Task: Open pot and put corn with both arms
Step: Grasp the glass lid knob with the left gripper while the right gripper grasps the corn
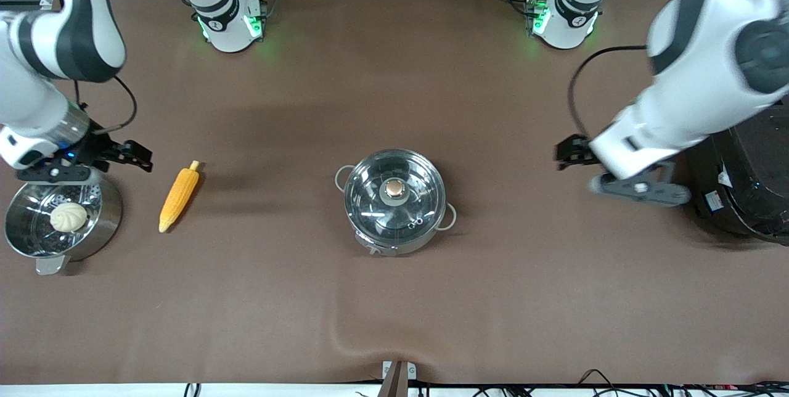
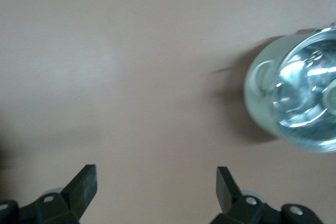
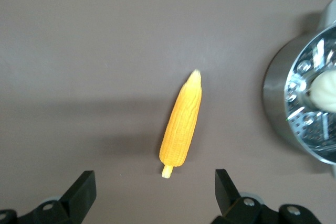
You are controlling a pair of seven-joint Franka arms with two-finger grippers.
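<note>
My left gripper grabs the glass lid by its copper knob (image 1: 394,188) next, to leave the pot's opening free for the corn (image 1: 179,196).
The shiny pot (image 1: 394,203) stands mid-table with its glass lid (image 1: 416,184) on, copper knob (image 1: 394,188) on top. It also shows in the left wrist view (image 2: 299,93). The corn (image 1: 179,196) lies flat on the table toward the right arm's end, and shows in the right wrist view (image 3: 182,124). My right gripper (image 1: 139,157) is open and empty, up beside the corn's stub end; its view shows it (image 3: 156,184) wide open. My left gripper (image 1: 568,153) hovers open and empty over bare table between the pot and the left arm's end, also seen in its own view (image 2: 156,182).
A steel pot with a perforated insert (image 1: 24,230) holding a white bun (image 1: 68,217) stands beside the corn at the right arm's end, also in the right wrist view (image 3: 294,98). A big black cooker (image 1: 739,187) stands at the left arm's end.
</note>
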